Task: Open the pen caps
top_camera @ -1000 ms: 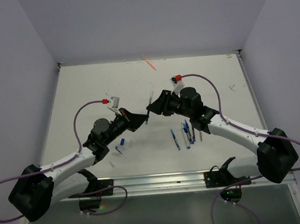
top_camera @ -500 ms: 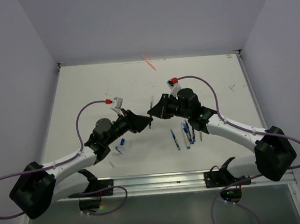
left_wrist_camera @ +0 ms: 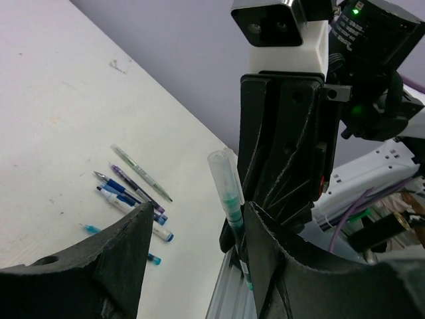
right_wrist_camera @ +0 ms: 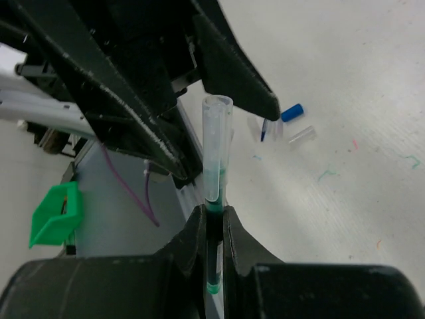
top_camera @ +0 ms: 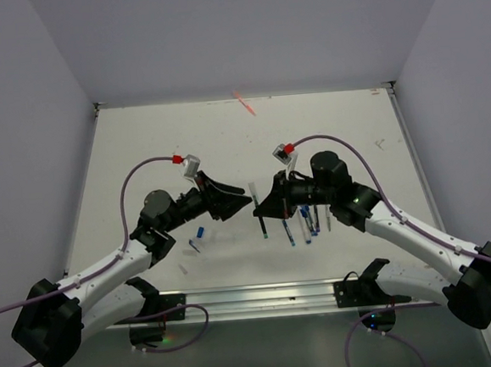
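Observation:
Next, my left gripper grabs the clear pen cap [top_camera: 253, 192] [left_wrist_camera: 223, 174] to pull it open and leaves the body of the pen to my right gripper.
My right gripper [right_wrist_camera: 212, 212] [top_camera: 264, 209] is shut on a thin green-ink pen [right_wrist_camera: 214, 193] [top_camera: 263, 227], held above the table. The pen's end facing the left arm wears a clear pen cap [right_wrist_camera: 216, 133] [left_wrist_camera: 223, 174]. My left gripper [left_wrist_camera: 199, 212] [top_camera: 245, 202] stands open with that capped end between its fingers [left_wrist_camera: 119, 259], close to the right-hand one and not pinched. On the table under the left arm lie a loose blue pen cap [right_wrist_camera: 291, 112] [top_camera: 200, 233] and a clear one [right_wrist_camera: 302, 135].
Several loose pens [top_camera: 304, 221] [left_wrist_camera: 133, 189] lie on the white table under the right arm. An orange-red pen [top_camera: 245, 103] lies at the far edge. The metal rail [top_camera: 263, 297] runs along the near edge, with purple cables looping over both arms.
The left gripper opened and let go of the pen. The right gripper shut on it and carried it nearer, toward the table's middle. Both arms shifted.

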Tool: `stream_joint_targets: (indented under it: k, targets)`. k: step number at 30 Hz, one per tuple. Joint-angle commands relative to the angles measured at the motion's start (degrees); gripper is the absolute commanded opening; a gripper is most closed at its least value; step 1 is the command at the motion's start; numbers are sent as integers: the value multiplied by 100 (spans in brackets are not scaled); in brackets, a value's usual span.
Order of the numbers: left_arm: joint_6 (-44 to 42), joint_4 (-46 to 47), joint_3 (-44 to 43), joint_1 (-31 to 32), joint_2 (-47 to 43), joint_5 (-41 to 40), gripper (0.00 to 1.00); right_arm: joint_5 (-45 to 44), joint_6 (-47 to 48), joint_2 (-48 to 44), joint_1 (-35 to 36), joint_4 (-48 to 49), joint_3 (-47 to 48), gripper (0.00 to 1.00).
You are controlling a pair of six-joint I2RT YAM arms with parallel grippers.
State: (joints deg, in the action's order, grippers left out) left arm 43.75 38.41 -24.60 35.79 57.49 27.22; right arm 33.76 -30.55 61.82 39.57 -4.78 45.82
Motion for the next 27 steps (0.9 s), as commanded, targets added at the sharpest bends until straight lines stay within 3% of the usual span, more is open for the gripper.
stream_joint_targets:
  k: [1,6,16,27]
  targets:
    - [116,859,-28,-28,139,810,59,885,277,-231,15,28,-152,0]
    - [476,1835,131,-28,166,1180,59,1089,268,-153,15,73,-188,0]
    - [697,2012,78,-20,403,1277,56,1177,-4,40,33,715,-293,0]
    - [899,2188,-10,-11,701,1373,51,1124,-39,93,24,803,-205,0]
